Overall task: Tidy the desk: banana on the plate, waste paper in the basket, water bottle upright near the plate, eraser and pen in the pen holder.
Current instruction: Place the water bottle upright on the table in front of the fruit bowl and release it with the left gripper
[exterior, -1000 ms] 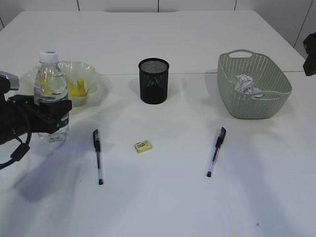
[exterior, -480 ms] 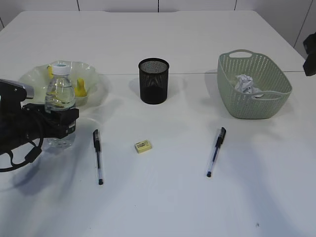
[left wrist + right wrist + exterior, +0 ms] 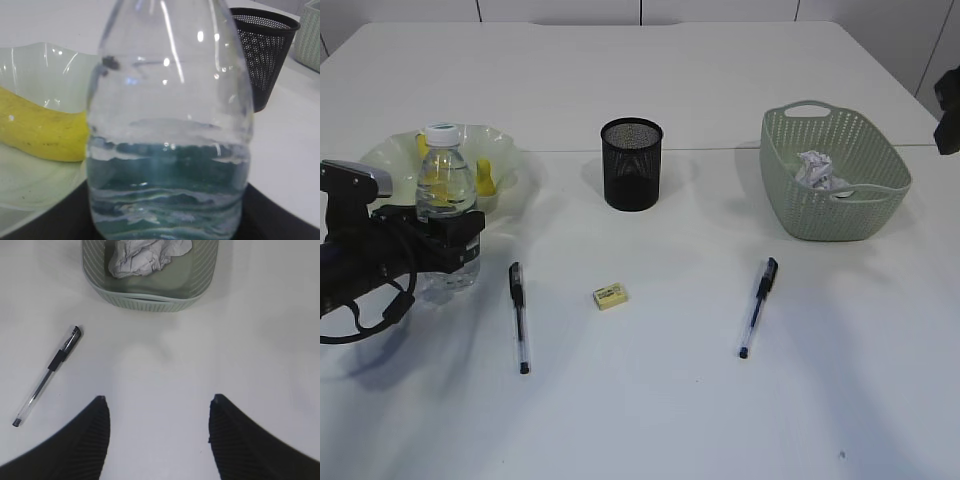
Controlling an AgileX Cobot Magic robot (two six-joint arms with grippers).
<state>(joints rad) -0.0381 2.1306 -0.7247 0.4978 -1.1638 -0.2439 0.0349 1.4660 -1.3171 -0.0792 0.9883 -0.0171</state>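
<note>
My left gripper will open now, because the base of the bottle is at the tabletop in front of the plate. The bottle would stay there.
The clear water bottle (image 3: 446, 200) stands upright just in front of the glass plate (image 3: 510, 160), and my left gripper (image 3: 453, 240) is shut on its lower body. Close up, the bottle (image 3: 167, 125) fills the left wrist view, dark jaws flanking its base. The banana (image 3: 483, 178) lies on the plate. Waste paper (image 3: 817, 168) sits in the green basket (image 3: 835, 215). A yellow eraser (image 3: 610, 296) and two pens (image 3: 518, 315) (image 3: 758, 305) lie on the table before the black mesh pen holder (image 3: 631, 163). My right gripper (image 3: 157, 405) hangs open above bare table, near the basket (image 3: 150, 302).
The table is white, its far edge beyond the pen holder. A dark part of the right arm (image 3: 948, 110) shows at the right edge. The right pen (image 3: 47, 375) lies left of my right gripper. The pen holder (image 3: 265, 55) is behind the bottle.
The left gripper has carried the bottle to the right and lower, from in front of the plate's left side to beside its front edge. The right arm has not moved.
</note>
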